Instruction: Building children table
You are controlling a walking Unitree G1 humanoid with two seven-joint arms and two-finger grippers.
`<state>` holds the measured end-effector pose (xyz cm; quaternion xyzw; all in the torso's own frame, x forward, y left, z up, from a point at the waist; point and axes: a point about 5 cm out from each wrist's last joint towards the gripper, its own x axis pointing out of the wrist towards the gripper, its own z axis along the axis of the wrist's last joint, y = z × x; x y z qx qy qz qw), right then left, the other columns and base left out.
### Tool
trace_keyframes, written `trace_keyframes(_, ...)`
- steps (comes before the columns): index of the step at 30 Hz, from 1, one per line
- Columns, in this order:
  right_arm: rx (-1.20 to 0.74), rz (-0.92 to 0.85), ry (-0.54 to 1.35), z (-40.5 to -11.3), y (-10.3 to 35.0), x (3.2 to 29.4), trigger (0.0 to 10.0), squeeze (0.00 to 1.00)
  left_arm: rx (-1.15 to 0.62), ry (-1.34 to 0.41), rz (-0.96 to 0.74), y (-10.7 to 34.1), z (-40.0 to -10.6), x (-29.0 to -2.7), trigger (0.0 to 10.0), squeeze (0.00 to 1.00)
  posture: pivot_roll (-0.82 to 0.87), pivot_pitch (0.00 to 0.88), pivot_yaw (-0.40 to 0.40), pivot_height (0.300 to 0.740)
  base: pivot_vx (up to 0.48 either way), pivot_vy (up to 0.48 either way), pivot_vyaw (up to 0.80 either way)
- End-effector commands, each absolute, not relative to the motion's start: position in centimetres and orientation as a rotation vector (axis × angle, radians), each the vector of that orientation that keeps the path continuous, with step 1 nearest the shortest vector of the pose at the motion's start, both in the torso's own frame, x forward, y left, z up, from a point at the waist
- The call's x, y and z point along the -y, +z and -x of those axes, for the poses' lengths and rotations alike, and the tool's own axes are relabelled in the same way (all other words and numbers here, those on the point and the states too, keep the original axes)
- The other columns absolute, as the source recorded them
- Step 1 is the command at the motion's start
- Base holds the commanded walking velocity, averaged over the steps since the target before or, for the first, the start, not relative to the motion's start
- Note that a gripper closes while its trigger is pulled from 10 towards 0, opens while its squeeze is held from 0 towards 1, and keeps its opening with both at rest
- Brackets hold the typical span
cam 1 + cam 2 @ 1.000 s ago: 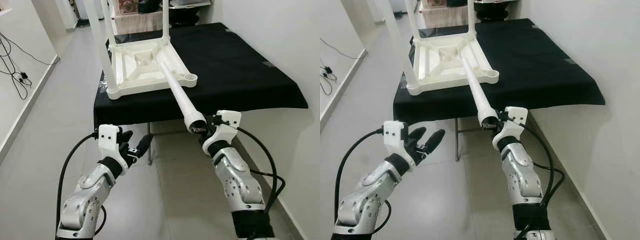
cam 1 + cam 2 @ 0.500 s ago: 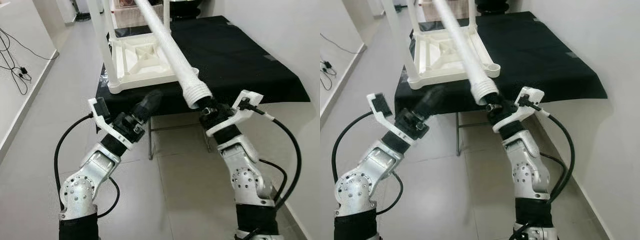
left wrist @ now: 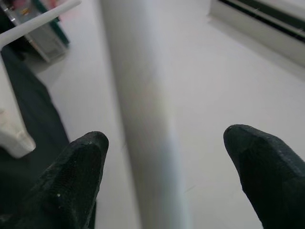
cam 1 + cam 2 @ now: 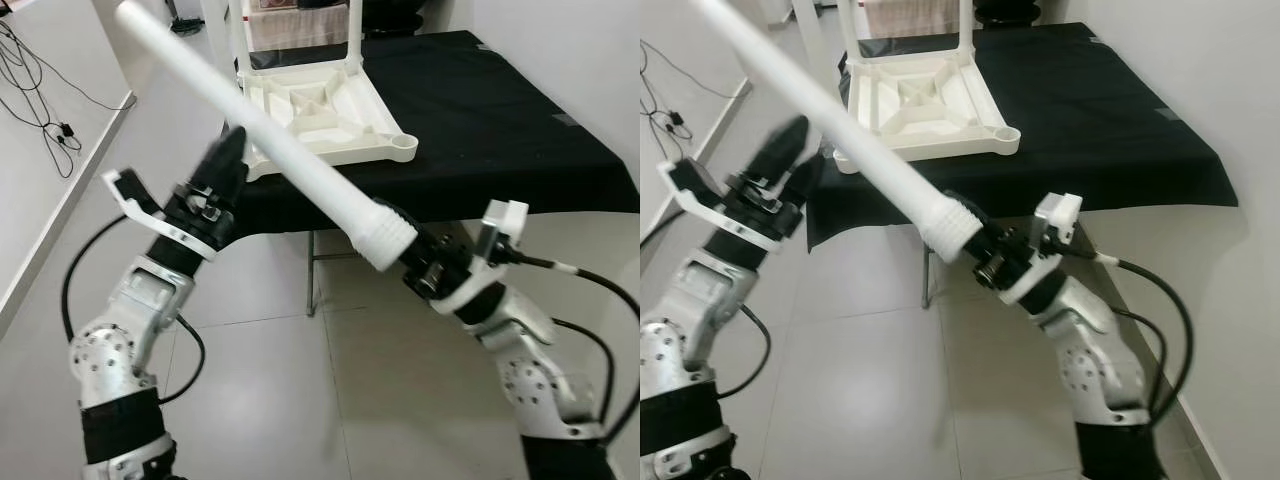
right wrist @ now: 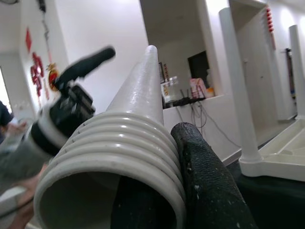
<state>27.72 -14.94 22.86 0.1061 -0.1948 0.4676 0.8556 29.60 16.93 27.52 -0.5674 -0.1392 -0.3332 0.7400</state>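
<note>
The long table leg is held only at its ribbed end (image 4: 384, 236) and hangs out far from there. My left gripper should grab the leg around its middle (image 4: 262, 132) next.
A long white table leg (image 4: 280, 160) slants up toward the left, held by its ribbed end (image 5: 114, 143). My right gripper (image 4: 415, 265) is shut on that end, with one black finger (image 5: 205, 171) pressed along the ribs. My left gripper (image 4: 225, 165) is raised to the leg's middle and stands open. In the left wrist view the leg (image 3: 143, 143) runs between its two spread fingers (image 3: 81, 171), and I cannot tell if they touch it. The upturned white children's table (image 4: 330, 110) lies on the black-covered table (image 4: 500, 130), with fitted legs standing up at its far side.
Grey floor tiles spread below and to the left. Cables (image 4: 40, 90) lie along the left wall. A white wall runs close along the right of the black table. A metal table leg (image 4: 312, 270) stands under its front edge.
My right gripper has swung the leg from pointing away at the upturned table to leaning up and left. My left arm has risen until its open fingers are close to the leg.
</note>
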Motion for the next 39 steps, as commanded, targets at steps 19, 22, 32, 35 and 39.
trace_keyframes(19, 0.362, -0.003, 1.189, -25.7, 22.8, 16.1, 10.0, 0.0, 0.278, -0.821, 1.278, 28.0, -28.7, -17.7, 0.0, 0.0, 0.02, 0.105, 0.068, 0.74, 0.0, 0.0, 0.0)
trace_keyframes(22, 0.359, 0.005, 1.178, -25.8, 22.7, 16.3, 10.0, 0.0, 0.284, -0.848, 1.277, 28.1, -28.3, -17.6, 0.0, 0.0, 0.02, 0.105, 0.068, 0.74, 0.0, 0.0, 0.0)
trace_keyframes(32, 0.351, 0.018, 1.172, -25.9, 22.6, 16.4, 10.0, 0.0, 0.281, -0.873, 1.289, 28.4, -28.1, -17.4, 0.0, 0.0, 0.02, 0.098, 0.067, 0.74, 0.0, 0.0, 0.0)
trace_keyframes(35, 0.345, 0.018, 1.159, -26.1, 22.5, 16.3, 10.0, 0.0, 0.292, -0.873, 1.308, 28.6, -28.1, -17.4, 0.0, 0.0, 0.02, 0.094, 0.067, 0.74, 0.0, 0.0, 0.0)
trace_keyframes(39, 0.318, -0.014, 1.147, -26.3, 22.3, 16.3, 10.0, 1.0, 0.292, -0.859, 1.321, 28.4, -28.2, -17.7, 0.0, 0.0, 0.02, 0.092, 0.066, 0.74, 0.0, 0.0, 0.0)
